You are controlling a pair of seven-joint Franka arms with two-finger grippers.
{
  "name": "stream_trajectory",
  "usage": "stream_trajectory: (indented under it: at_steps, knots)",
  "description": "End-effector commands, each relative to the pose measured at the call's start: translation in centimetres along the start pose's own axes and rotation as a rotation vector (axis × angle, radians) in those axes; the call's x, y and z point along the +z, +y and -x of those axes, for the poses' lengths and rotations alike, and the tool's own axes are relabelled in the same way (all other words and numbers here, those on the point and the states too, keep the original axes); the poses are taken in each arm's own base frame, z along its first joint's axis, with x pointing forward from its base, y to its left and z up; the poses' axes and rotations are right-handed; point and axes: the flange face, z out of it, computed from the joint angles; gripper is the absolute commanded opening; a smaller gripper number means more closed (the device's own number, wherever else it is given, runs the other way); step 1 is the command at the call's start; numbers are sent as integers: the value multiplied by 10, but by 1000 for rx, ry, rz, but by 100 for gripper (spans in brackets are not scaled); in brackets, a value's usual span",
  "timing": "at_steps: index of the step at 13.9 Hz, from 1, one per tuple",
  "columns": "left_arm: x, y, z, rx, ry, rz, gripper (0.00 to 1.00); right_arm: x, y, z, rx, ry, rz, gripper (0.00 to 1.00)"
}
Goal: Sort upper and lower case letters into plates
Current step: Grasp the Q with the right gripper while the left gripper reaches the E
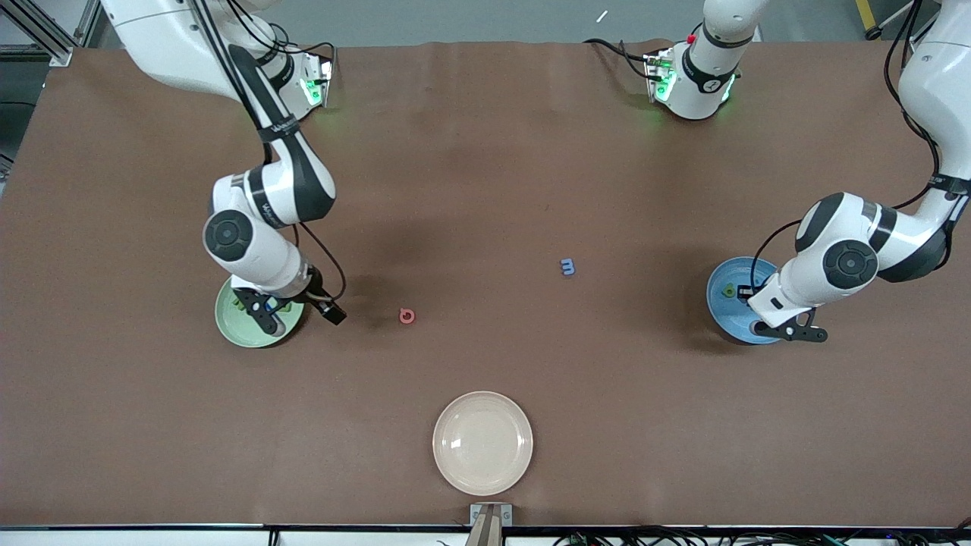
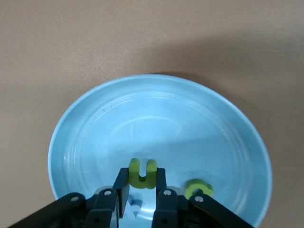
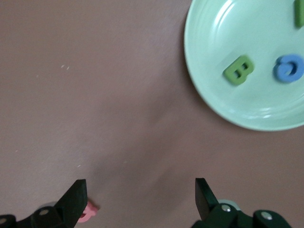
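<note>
I will sort the upper case letters into the pale green plate, so next I should grab the pink Q by its round curve (image 1: 406, 315) (image 3: 88, 213) with my right gripper.
My left gripper (image 2: 142, 183) is shut on a green small letter (image 2: 142, 173) shaped like a u and holds it low over the blue plate (image 2: 166, 118). In that plate lie another green small letter (image 2: 199, 188) and the blue t (image 2: 133, 207), partly hidden by my fingers. My right gripper (image 3: 140, 190) is open and empty over the table beside the pale green plate (image 3: 223, 33). That plate holds the green B (image 3: 239, 70), the blue C (image 3: 289, 68) and a green piece at the frame edge (image 3: 299, 12). The pink Q (image 1: 407, 316) and blue m (image 1: 567, 266) lie on the table.
A cream-white plate (image 1: 482, 442) sits near the front camera at mid-table. The pale green plate (image 1: 231, 324) is at the right arm's end and the blue plate (image 1: 721, 277) at the left arm's end. The brown table (image 1: 485, 167) runs between them.
</note>
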Motion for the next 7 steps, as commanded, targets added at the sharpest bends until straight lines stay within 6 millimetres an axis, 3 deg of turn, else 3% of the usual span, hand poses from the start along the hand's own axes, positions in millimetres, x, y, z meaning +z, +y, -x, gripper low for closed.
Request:
stream_trajectory:
  at_steps: [1, 5, 7]
  knots:
    - [7, -5, -5, 22, 27, -14, 11, 27, -25, 31, 78, -1, -7, 100]
    - [10, -7, -9, 26, 38, -12, 12, 48, -38, 43, 255, 4, -18, 100]
    - [11, -7, -9, 30, 39, -16, 12, 55, -58, 52, 379, 4, -31, 100]
